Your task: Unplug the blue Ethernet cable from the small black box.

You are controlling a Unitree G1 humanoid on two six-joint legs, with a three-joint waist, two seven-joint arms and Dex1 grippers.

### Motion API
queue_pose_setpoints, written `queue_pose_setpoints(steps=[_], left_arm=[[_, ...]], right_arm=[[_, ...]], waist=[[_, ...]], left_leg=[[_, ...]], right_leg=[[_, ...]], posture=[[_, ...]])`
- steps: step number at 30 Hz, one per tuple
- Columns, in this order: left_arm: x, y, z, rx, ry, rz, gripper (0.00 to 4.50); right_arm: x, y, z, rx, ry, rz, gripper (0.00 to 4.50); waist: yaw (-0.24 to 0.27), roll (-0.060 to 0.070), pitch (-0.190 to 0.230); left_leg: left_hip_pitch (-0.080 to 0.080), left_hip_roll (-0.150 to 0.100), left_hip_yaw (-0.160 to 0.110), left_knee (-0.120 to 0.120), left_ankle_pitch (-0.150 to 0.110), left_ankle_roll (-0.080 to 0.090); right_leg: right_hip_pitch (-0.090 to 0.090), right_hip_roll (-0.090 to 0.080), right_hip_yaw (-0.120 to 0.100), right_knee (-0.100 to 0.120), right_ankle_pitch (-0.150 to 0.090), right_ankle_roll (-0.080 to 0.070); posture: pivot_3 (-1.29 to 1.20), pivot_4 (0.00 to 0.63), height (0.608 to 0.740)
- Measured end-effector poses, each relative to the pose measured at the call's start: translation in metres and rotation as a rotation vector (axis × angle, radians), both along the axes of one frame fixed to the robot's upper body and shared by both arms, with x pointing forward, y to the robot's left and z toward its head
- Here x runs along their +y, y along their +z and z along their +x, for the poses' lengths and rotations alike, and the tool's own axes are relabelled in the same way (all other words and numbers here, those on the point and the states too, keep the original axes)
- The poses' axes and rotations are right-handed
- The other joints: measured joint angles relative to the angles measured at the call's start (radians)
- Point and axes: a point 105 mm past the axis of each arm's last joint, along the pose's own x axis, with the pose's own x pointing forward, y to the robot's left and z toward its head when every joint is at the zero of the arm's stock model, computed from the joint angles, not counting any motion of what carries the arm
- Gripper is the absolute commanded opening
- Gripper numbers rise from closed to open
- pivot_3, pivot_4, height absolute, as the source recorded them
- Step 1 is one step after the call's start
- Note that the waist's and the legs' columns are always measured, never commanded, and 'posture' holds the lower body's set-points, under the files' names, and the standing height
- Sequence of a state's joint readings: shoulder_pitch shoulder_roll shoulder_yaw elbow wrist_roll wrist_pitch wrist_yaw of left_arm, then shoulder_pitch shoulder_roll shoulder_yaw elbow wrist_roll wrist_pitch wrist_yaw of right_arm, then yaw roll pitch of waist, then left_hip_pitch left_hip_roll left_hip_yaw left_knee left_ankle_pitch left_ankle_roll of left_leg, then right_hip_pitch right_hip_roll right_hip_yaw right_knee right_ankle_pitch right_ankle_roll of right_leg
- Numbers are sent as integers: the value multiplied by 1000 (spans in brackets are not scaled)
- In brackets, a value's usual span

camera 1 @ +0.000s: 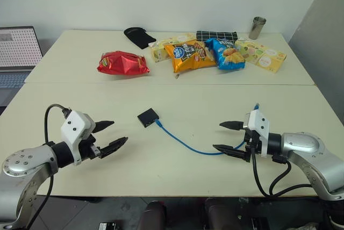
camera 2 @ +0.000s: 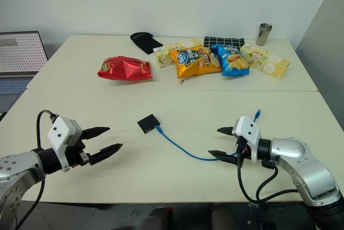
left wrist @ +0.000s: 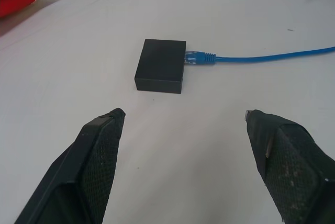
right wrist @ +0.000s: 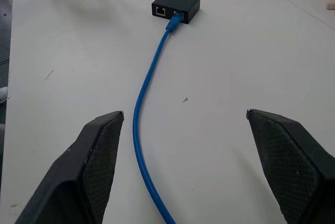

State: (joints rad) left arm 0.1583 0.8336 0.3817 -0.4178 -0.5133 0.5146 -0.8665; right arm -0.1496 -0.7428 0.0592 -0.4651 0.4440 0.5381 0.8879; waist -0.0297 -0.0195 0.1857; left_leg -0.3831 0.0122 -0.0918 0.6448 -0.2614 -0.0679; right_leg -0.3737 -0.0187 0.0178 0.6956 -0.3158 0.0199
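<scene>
My right gripper grabs the blue Ethernet cable by its plug (camera 1: 158,123) next, to unplug it from the small black box (camera 1: 148,117).
The small black box (camera 1: 148,117) lies flat near the middle of the near table. The blue Ethernet cable (camera 1: 183,141) is plugged into its right side and curves away to the right, passing by my right gripper, with its far plug end (camera 1: 256,106) lying behind that gripper. My left gripper (camera 1: 110,135) hovers to the left of the box, open, nothing between its fingers. My right gripper (camera 1: 230,137) hovers open over the cable's right stretch. The right wrist view shows the box (right wrist: 176,5) with the plug (right wrist: 174,22) seated in one of its ports.
Along the far table lie a red snack bag (camera 1: 123,63), an orange bag (camera 1: 188,56), a blue bag (camera 1: 228,54), yellow boxes (camera 1: 260,54), a black glove (camera 1: 139,36), a checked pouch (camera 1: 216,35) and a metal cup (camera 1: 257,27). A laptop (camera 1: 17,52) sits at far left.
</scene>
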Motion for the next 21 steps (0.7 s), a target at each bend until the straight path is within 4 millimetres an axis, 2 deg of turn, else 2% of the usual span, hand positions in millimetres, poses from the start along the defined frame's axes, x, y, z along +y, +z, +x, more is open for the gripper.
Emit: queue_pose_setpoints(steps=[21], left_arm=[[1, -9, -7, 30, -9, 0, 3930]], right_arm=[[6, -1, 1, 21, 11, 1, 3985]], waist=[[0, 0, 0]], left_leg=[[0, 0, 0, 0, 0, 0]], right_leg=[[0, 0, 0, 0, 0, 0]], posture=[[0, 150, 740]])
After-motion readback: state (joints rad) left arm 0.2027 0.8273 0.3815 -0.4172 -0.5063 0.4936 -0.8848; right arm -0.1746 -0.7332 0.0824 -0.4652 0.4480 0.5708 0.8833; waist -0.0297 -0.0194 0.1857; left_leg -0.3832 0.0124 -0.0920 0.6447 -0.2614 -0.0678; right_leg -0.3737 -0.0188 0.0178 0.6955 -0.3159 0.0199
